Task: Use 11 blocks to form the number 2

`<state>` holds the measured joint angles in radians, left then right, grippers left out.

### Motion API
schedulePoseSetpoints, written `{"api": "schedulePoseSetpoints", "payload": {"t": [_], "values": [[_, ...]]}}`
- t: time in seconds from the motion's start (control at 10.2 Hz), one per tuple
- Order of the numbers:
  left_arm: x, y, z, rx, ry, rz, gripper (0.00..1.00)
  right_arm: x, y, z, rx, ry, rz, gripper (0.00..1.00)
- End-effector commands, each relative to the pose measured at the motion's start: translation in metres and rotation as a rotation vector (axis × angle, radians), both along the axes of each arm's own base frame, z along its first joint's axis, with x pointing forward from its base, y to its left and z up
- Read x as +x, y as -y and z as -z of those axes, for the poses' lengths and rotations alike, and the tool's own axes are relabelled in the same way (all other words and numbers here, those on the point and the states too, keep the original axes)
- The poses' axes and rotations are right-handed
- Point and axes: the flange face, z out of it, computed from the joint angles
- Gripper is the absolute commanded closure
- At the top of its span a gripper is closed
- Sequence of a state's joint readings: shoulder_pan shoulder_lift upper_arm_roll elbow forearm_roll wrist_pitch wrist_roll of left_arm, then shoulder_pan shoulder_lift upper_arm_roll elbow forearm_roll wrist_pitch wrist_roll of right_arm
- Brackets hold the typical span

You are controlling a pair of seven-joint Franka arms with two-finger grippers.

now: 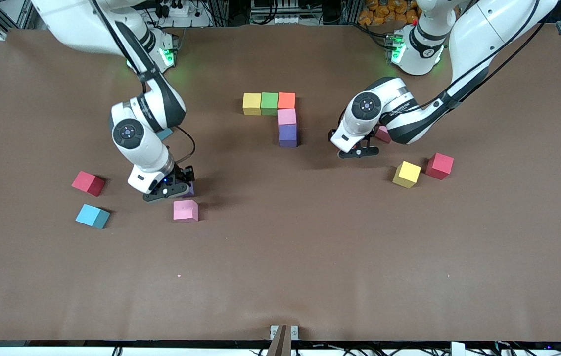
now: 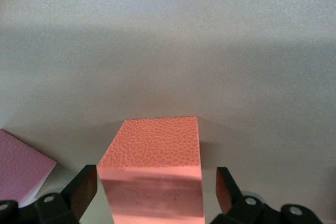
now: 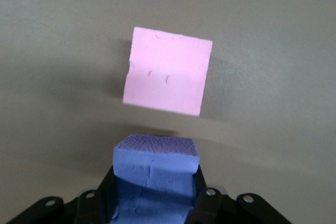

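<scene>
My left gripper is to grip the salmon-pink block (image 1: 383, 134) next, holding it by its opposite sides, so that it can extend the number 2 shape (image 1: 278, 112).
A partial number 2 lies mid-table: yellow (image 1: 252, 104), green (image 1: 269, 103) and orange (image 1: 286, 100) blocks in a row, with pink (image 1: 286, 116) and purple (image 1: 288, 135) blocks below the orange one. My right gripper (image 1: 185, 185) (image 3: 155, 198) is shut on a purple block (image 1: 191, 191) (image 3: 156, 166), low beside a loose pink block (image 1: 185, 210) (image 3: 168, 77). My left gripper (image 1: 370, 143) (image 2: 156, 190) is open, with a finger on each side of a salmon-pink block (image 1: 383, 134) (image 2: 155, 156) on the table and a gap on both sides.
Red (image 1: 88, 183) and cyan (image 1: 92, 216) blocks lie toward the right arm's end. Another cyan block (image 1: 165, 133) peeks from under the right arm. Yellow (image 1: 406, 174) and red (image 1: 440, 165) blocks lie toward the left arm's end. A pink block (image 2: 21, 166) lies beside the left gripper.
</scene>
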<state>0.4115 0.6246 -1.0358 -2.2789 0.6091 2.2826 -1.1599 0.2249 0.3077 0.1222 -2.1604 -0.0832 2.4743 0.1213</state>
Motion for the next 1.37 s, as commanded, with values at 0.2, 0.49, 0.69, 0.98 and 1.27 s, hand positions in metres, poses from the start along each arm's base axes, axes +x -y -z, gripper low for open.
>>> {"api": "schedulePoseSetpoints", "payload": {"t": [0.2, 0.49, 0.69, 0.98, 1.27], "values": [[-0.001, 0.003, 0.002, -0.005, 0.017, 0.005, 0.0, -0.035, -0.052, -0.038, -0.021, 0.0, -0.125, 0.42], [0.002, 0.0, 0.004, 0.002, 0.017, -0.01, 0.0, -0.059, -0.094, -0.034, -0.019, -0.023, -0.372, 0.42], [0.003, -0.001, 0.004, 0.002, 0.017, -0.011, 0.0, -0.064, -0.105, -0.034, -0.011, -0.021, -0.641, 0.42], [0.002, -0.001, 0.004, 0.004, 0.016, -0.015, 0.0, -0.096, -0.153, -0.043, 0.019, -0.013, -0.819, 0.42], [0.001, 0.0, 0.005, 0.008, 0.016, -0.029, 0.18, -0.12, -0.183, -0.032, 0.034, -0.001, -0.895, 0.42]]}}
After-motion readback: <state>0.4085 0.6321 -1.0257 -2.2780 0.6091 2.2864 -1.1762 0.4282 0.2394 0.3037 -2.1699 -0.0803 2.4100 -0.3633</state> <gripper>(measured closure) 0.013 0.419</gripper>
